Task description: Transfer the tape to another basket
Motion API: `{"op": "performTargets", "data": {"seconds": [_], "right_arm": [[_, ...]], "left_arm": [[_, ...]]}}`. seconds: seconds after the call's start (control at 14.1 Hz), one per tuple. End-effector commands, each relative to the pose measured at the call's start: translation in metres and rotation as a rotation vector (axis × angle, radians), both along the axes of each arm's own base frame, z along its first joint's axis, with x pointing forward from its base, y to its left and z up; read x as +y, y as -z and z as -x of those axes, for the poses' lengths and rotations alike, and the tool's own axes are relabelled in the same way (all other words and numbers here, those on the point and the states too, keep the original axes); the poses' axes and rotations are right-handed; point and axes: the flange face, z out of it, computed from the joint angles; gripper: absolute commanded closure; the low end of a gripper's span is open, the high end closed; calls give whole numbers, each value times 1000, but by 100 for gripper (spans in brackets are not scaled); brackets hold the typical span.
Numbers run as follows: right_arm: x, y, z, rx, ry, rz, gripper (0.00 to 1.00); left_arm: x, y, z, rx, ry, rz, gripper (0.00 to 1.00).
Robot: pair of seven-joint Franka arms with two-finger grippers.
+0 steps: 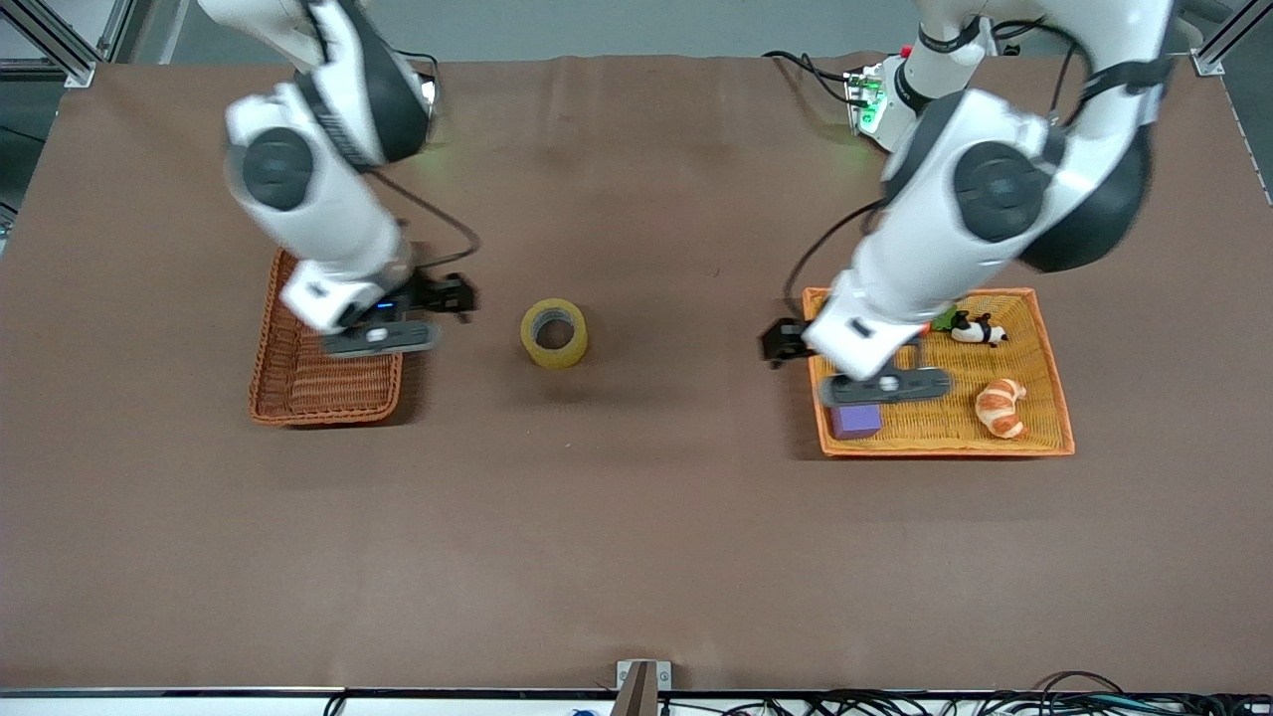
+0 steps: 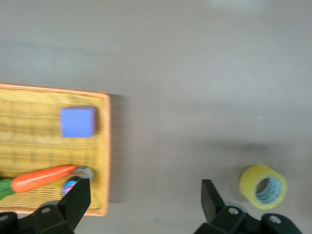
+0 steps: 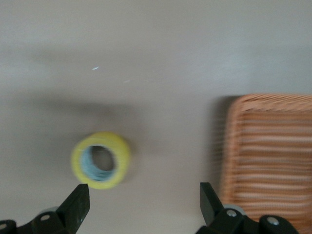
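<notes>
My right gripper grabs the tape by its ring side [image 1: 578, 318] next, to move the tape into the reddish-brown wicker basket [image 1: 298, 388].
The tape [image 1: 554, 333], a yellowish roll with a grey core, lies flat on the brown table between the basket and the tray. It also shows in the right wrist view [image 3: 101, 159] and the left wrist view [image 2: 263, 186]. The reddish-brown wicker basket [image 1: 298, 388] lies at the right arm's end and shows empty in the right wrist view [image 3: 273, 151]. My right gripper [image 1: 448, 296] is open and empty over the table between that basket and the tape [image 3: 144, 191]. My left gripper [image 1: 781, 340] is open and empty over the table beside the orange tray's edge [image 2: 144, 187].
The orange-yellow woven tray [image 1: 1044, 438] at the left arm's end holds a purple cube [image 1: 855, 421], a croissant [image 1: 1001, 406], a panda toy [image 1: 980, 331] and a carrot [image 2: 41, 179]. The tray's rim [image 2: 108, 146] and the cube [image 2: 78, 122] show in the left wrist view.
</notes>
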Motion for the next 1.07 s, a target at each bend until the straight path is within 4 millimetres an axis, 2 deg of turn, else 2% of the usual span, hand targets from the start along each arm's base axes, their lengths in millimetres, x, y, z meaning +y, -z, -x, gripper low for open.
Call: {"op": "performTargets", "data": {"seconds": [0.0, 0.07, 0.14, 0.28, 0.43, 0.57, 0.71, 0.99], "right_arm": [[38, 95, 18, 5, 48, 13, 0], [46, 130, 31, -6, 61, 13, 0], [55, 142, 43, -18, 62, 8, 0], [63, 167, 54, 15, 42, 19, 0], [67, 178, 61, 26, 13, 36, 0], [68, 198, 68, 33, -35, 69, 0], [67, 203, 71, 39, -44, 77, 0], [65, 223, 73, 67, -38, 77, 1]], "left_arm": [[49, -24, 26, -49, 81, -62, 0], [72, -32, 32, -62, 88, -75, 0], [87, -41, 40, -73, 84, -84, 0], [113, -53, 52, -90, 53, -99, 0], [131, -67, 59, -98, 54, -108, 0], [143, -75, 67, -70, 45, -118, 0], [160, -87, 74, -70, 23, -112, 0], [170, -80, 80, -52, 72, -105, 0]]}}
